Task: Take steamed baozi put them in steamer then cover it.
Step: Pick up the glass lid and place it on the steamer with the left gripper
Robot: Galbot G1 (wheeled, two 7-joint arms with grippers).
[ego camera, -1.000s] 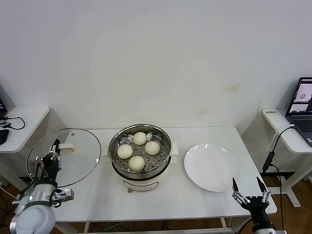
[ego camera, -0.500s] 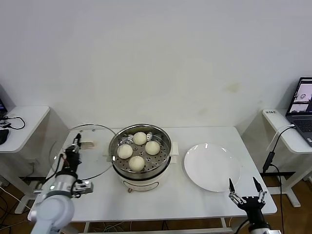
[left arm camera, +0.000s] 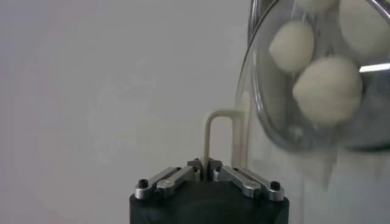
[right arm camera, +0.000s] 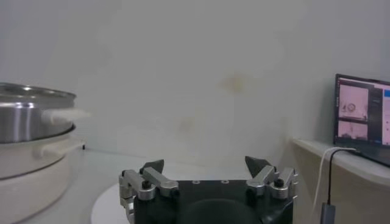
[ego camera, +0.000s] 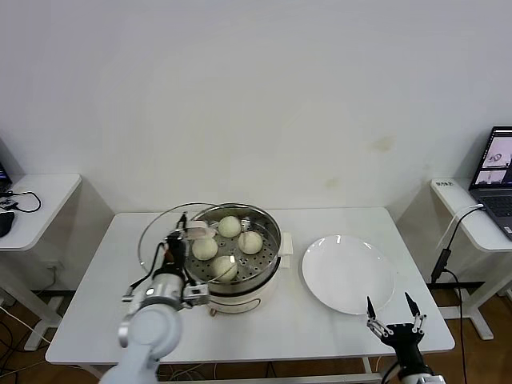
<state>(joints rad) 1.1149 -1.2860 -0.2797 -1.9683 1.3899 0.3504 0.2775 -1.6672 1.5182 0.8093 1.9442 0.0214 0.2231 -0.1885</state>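
In the head view, the glass lid's edge (ego camera: pixel 140 242) still hangs outside the steamer's rim (ego camera: pixel 278 240). My left gripper should move the lid about 9 cm to the right, over the steamer, and lower it about 1 cm next, so it is too early to open.
Several cream-white baozi (ego camera: pixel 230 226) lie on the perforated tray of the shiny steamer (ego camera: pixel 268 256) with its cream base, mid-table. My left gripper (ego camera: pixel 178 232) is shut on the cream handle (ego camera: pixel 196 230) of the round glass lid (ego camera: pixel 156 236), held tilted at the steamer's left rim, partly over it. In the left wrist view the fingers pinch the handle (left arm camera: pixel 213 137), and baozi (left arm camera: pixel 327 89) show through the glass lid (left arm camera: pixel 262 109). My right gripper (ego camera: pixel 392 314) is open and empty near the table's front edge, right of centre; it also shows in the right wrist view (right arm camera: pixel 204 164).
A flat white plate (ego camera: pixel 349 274) lies right of the steamer, bare. The steamer's side (right arm camera: pixel 30 122) shows in the right wrist view. Side desks stand at both sides, one with a laptop (ego camera: pixel 496 180) at far right.
My left gripper has carried the glass lid rightward from the table's left end to the steamer's left rim. The right gripper has drifted slightly left and down.
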